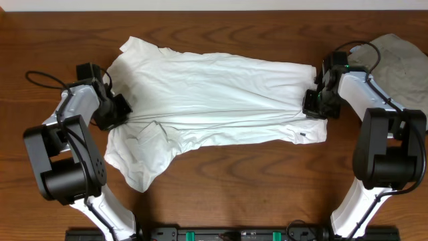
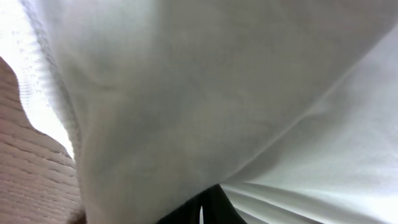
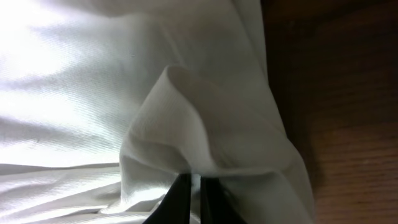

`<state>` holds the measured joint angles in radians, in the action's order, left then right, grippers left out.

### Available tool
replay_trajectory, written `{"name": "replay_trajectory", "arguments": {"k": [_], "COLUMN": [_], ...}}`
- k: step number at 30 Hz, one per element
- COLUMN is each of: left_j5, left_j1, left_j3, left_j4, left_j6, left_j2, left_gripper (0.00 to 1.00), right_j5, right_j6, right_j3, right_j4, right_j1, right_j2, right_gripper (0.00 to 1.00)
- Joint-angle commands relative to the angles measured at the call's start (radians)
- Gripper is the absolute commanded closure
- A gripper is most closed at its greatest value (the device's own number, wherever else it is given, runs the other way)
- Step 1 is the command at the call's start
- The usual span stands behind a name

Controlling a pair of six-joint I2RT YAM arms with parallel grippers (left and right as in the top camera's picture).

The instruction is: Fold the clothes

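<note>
The edge of the white cloth [image 2: 186, 112] is low over the flat table, so I need to open my left gripper, and the cloth would land spread out.
A white shirt [image 1: 214, 100] lies spread across the wooden table, stretched sideways with a crease running between the two arms. My left gripper [image 1: 114, 110] is at the shirt's left edge and is shut on the white cloth [image 2: 186, 112], which fills the left wrist view. My right gripper [image 1: 314, 104] is at the shirt's right edge and is shut on a raised fold of the cloth [image 3: 186, 143]. A sleeve [image 1: 137, 164] hangs toward the front left.
A grey garment [image 1: 394, 60] lies bunched at the back right corner, behind my right arm. Bare wooden table [image 1: 254, 181] runs along the front of the shirt. Cables trail off both arms.
</note>
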<state>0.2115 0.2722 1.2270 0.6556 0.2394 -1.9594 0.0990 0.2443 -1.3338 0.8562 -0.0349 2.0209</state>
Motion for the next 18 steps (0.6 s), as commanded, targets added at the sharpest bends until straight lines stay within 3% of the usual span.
{"name": "replay_trajectory", "arguments": {"k": [1, 4, 9, 14, 18], "left_j5": [-0.119, -0.119, -0.119, -0.118, -0.115], "left_j1": [0.032, 0.032, 0.032, 0.032, 0.032], "left_j3": [0.015, 0.047, 0.108, 0.204, 0.298], "left_j4": [-0.010, 0.002, 0.069, 0.169, 0.261], "left_j6": [-0.012, -0.017, -0.018, -0.017, -0.017], "left_j2": [-0.066, -0.066, -0.066, -0.066, -0.064], "left_gripper": [0.93, 0.93, 0.93, 0.69, 0.65], "right_j5": [-0.109, -0.110, -0.119, -0.151, -0.151], "right_j6": [0.013, 0.013, 0.028, 0.039, 0.039], "right_j3": [0.014, 0.013, -0.018, -0.169, -0.314], "right_j4": [-0.021, -0.033, 0.001, 0.166, 0.305], "right_j1": [-0.024, -0.026, -0.026, -0.026, -0.026], "right_j2": [0.050, 0.050, 0.049, 0.049, 0.044], "right_gripper": [0.92, 0.91, 0.98, 0.99, 0.95]}}
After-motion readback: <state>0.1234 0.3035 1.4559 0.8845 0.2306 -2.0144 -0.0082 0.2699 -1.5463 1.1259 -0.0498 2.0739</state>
